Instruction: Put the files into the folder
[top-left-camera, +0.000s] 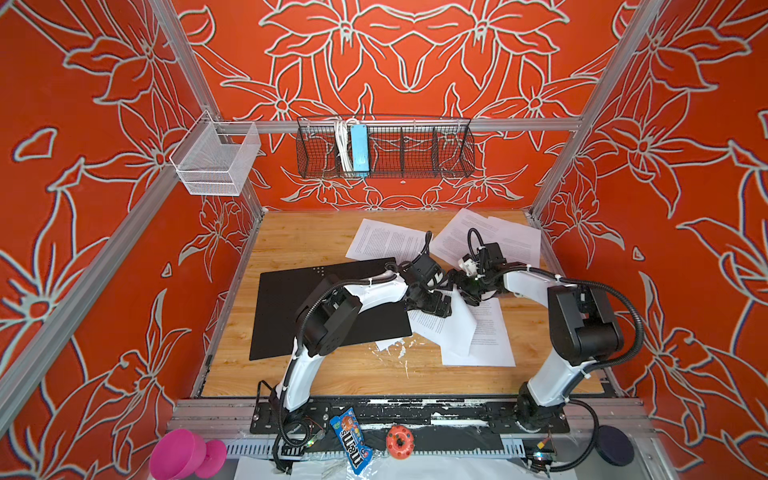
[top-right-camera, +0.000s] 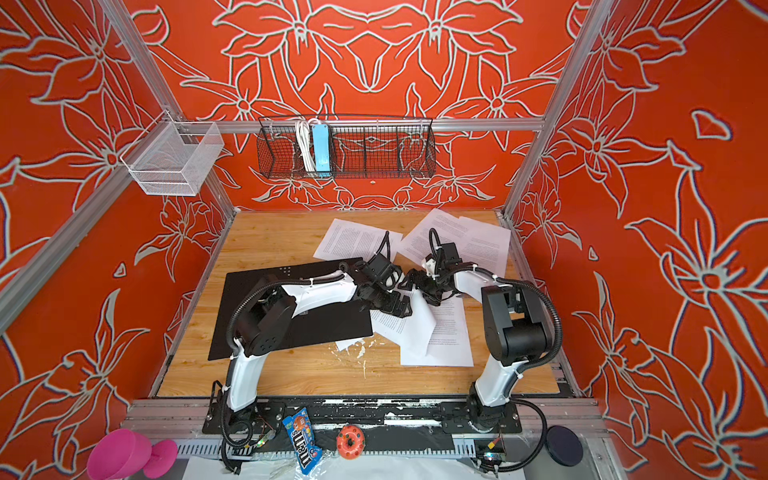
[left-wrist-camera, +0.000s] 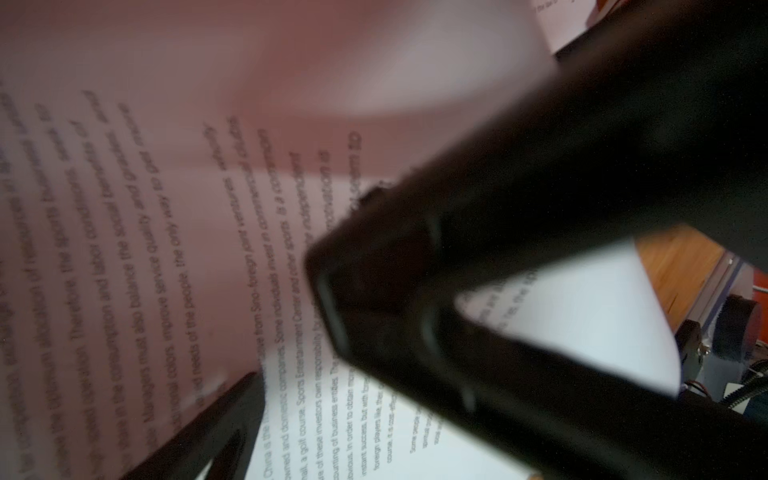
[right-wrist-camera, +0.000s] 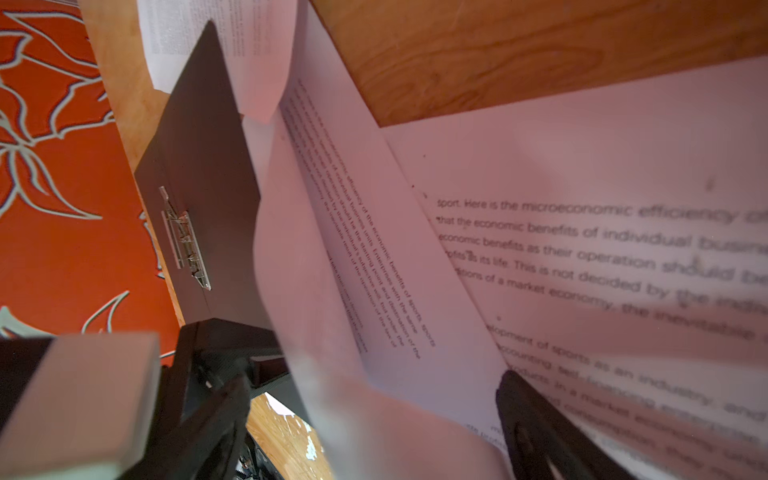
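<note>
I should next grab the curled sheet by its raised edge (top-left-camera: 457, 310) with my right gripper. The opposite side then stays free to lay into the folder (top-left-camera: 291, 299).
The folder (top-left-camera: 291, 299) (top-right-camera: 257, 299) lies open on the left of the table, black inside up, its metal clip (right-wrist-camera: 185, 235) showing in the right wrist view. The files are white printed sheets: three at the back (top-left-camera: 386, 241) (top-left-camera: 494, 239) and a pile at front right (top-left-camera: 486, 336). One sheet (top-left-camera: 463, 328) (right-wrist-camera: 365, 291) of that pile curls up between the arms. My left gripper (top-left-camera: 439, 307) (left-wrist-camera: 353, 436) is open over the pile beside the folder's right edge. My right gripper (top-left-camera: 463, 293) (right-wrist-camera: 374, 428) is open, and the curled sheet stands between its fingers (right-wrist-camera: 540, 428).
A black wire basket (top-left-camera: 384, 149) and a white mesh basket (top-left-camera: 216, 160) hang on the back rails. White flecks (top-left-camera: 395, 347) mark the wood in front of the folder. A candy bag (top-left-camera: 351, 440), an orange ring (top-left-camera: 400, 441) and a pink object (top-left-camera: 183, 455) lie beyond the front edge.
</note>
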